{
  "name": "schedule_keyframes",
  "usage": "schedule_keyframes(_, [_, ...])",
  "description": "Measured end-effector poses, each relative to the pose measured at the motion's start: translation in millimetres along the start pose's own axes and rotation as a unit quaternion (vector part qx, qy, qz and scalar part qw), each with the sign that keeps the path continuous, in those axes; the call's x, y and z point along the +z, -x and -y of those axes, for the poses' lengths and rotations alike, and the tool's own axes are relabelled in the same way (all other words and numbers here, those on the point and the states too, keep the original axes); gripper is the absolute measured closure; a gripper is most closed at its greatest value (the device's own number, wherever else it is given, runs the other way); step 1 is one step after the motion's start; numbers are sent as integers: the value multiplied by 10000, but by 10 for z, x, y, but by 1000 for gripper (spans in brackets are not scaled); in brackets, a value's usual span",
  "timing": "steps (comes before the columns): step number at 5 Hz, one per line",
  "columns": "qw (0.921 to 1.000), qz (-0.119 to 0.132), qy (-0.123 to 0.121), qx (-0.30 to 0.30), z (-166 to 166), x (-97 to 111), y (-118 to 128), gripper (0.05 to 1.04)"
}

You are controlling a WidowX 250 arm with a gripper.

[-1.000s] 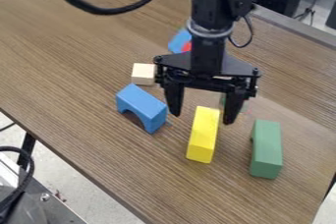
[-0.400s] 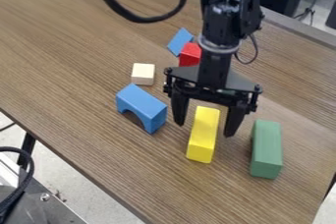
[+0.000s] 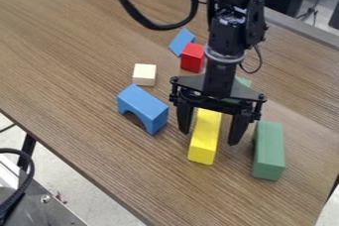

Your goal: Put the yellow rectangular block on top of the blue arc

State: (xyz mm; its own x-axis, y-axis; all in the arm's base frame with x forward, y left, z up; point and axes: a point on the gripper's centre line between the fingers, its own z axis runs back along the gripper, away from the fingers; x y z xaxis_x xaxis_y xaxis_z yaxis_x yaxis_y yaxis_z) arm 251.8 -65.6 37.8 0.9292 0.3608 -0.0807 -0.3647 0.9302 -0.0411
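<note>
My gripper grabs the long sides of the yellow rectangular block (image 3: pixel 204 138) next, to set the block on top of the blue arc.
The black gripper (image 3: pixel 209 138) hangs over the yellow rectangular block (image 3: pixel 204 138), open, with one finger at the block's left side and the other off to its right. The block's far end is partly hidden under the gripper. Left of the gripper, the blue arc (image 3: pixel 143 108) stands on the table with its hollow facing down and nothing on top. I cannot tell how far above the table the fingertips are.
A green block (image 3: pixel 269 150) lies close to the right of the gripper. Behind the arc are a cream cube (image 3: pixel 144 74), a red block (image 3: pixel 193 57) and a blue piece (image 3: pixel 181 42). Another green piece (image 3: pixel 244 82) is partly behind the arm.
The gripper has moved down and slightly right, staying over the yellow block. More of the red block and the blue piece behind it shows. The blocks have stayed in place.
</note>
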Motion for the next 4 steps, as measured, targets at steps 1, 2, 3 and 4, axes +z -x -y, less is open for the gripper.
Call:
schedule_keyframes(1, [10000,70,17,27,-6,-13,-7,387])
schedule_keyframes(2, [9997,196,131,110,-54,89,24,539])
schedule_keyframes(3, [9994,227,205,172,-78,145,67,539])
schedule_keyframes(4, [9991,271,222,219,-138,239,64,539])
